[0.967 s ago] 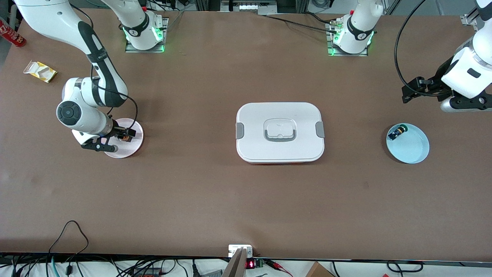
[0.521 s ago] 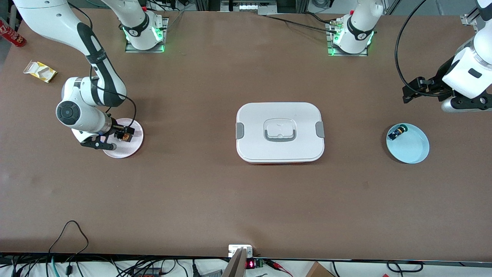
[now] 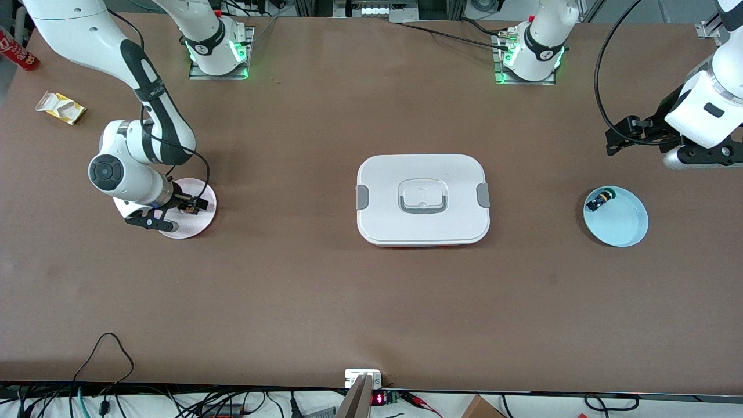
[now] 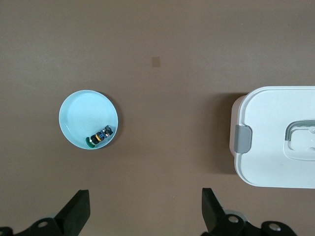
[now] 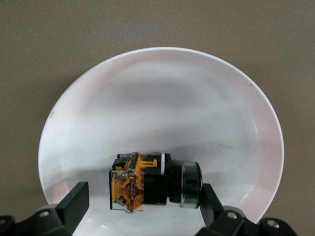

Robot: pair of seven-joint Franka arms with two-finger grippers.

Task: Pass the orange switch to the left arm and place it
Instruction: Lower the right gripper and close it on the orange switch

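The switch's black middle should stay free for my left gripper, so my right gripper needs to grab the switch by its orange end and silver-ringed cap.
The orange switch lies on its side on a pink plate toward the right arm's end of the table. My right gripper is down at the plate. In the right wrist view the switch lies between the open fingers of my right gripper, on the plate. The white box stands at the table's middle and shows in the left wrist view. My left gripper hangs open and empty in the air at its own end of the table.
A light blue plate holds a small black switch with a green-blue cap; both show in the left wrist view. A yellow packet and a red can lie at the right arm's end.
My right arm's wrist has shifted slightly over the pink plate, with the fingers staying open around the switch. My left arm has hardly moved.
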